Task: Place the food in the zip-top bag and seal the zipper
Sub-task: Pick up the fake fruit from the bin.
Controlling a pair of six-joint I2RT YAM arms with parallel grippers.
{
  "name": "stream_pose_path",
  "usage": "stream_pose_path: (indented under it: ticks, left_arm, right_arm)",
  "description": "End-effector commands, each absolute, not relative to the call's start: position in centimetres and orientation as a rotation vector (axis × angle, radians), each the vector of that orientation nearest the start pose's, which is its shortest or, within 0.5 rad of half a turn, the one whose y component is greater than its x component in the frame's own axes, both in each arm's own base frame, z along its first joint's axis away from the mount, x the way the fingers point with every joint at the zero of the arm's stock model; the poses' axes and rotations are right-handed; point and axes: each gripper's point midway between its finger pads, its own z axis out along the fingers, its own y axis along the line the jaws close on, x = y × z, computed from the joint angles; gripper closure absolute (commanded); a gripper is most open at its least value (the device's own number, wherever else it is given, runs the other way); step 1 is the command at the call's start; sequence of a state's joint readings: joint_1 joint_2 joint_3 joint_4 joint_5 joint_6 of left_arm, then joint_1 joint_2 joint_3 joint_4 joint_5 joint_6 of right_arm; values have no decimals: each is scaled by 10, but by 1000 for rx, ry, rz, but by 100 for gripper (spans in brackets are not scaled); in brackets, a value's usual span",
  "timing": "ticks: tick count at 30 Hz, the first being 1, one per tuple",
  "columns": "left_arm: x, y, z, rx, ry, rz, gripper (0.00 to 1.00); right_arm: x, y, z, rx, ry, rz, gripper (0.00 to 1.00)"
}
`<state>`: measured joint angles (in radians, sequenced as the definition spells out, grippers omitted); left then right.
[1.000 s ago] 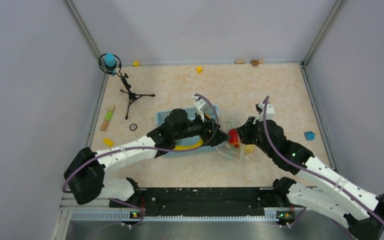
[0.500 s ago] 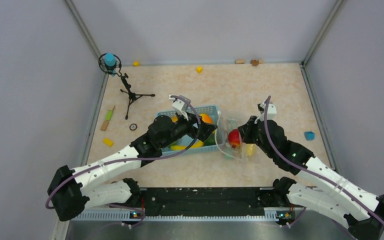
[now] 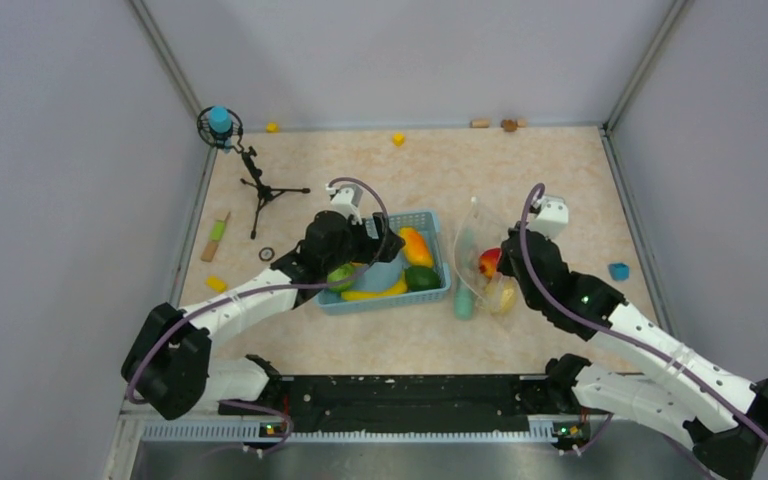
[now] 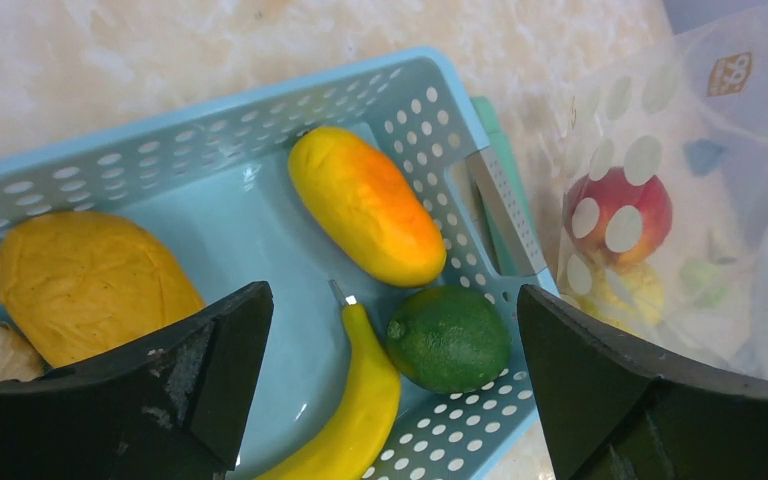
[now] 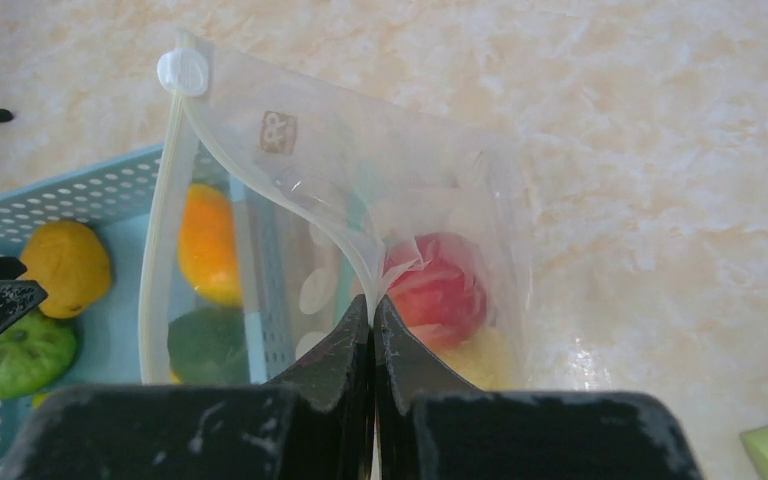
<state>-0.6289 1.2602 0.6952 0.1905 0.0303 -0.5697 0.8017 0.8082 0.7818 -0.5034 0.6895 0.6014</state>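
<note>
The left gripper will next take hold of the yellow-orange fruit across its near end, so that the fruit's far end can go into the bag.
The clear zip-top bag (image 3: 475, 250) stands open between the blue basket (image 3: 447, 270) and my right arm. My right gripper (image 5: 372, 300) is shut on the bag's near rim, below the white zipper (image 5: 160, 230) strip. A red fruit (image 5: 440, 290) and a yellow piece (image 3: 503, 295) lie inside the bag. My left gripper (image 4: 392, 295) hangs open over the basket with nothing between its fingers. Under it are an orange-yellow mango (image 4: 365, 205), a dark green lime (image 4: 450, 338), a banana (image 4: 345, 410) and a yellow-orange fruit (image 4: 90, 285). A light green fruit (image 3: 340, 277) sits at the basket's left.
A teal stick (image 3: 463, 300) lies between basket and bag. A black tripod (image 3: 260, 190) stands at back left. A green-and-wood stick (image 3: 216, 237) and a yellow block (image 3: 217, 284) lie at the left, a blue block (image 3: 618, 271) at the right. Walls close in three sides.
My left gripper let go of the red fruit at the bag's mouth and pulled back left over the basket, open. The right gripper shifted slightly right and pulled the bag along.
</note>
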Motion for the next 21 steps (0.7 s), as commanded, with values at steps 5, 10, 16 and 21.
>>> stream_pose_path:
  ticks: [5,10,16,21]
  left_arm:
    - [309,-259,142,114,2087,-769,3]
    - [320,-218,134,17,2133,-488,3]
    - [325,-187,126,-6,2144,-297,3]
    - [338,-170,102,-80,2226,-266,3]
  right_arm:
    - [249,112,223,225,1875,195,100]
    - [241,104,218,247,1853,227,100]
    - [240,103,215,248,1852,228,100]
    - [241,105,211,233,1867,217,100]
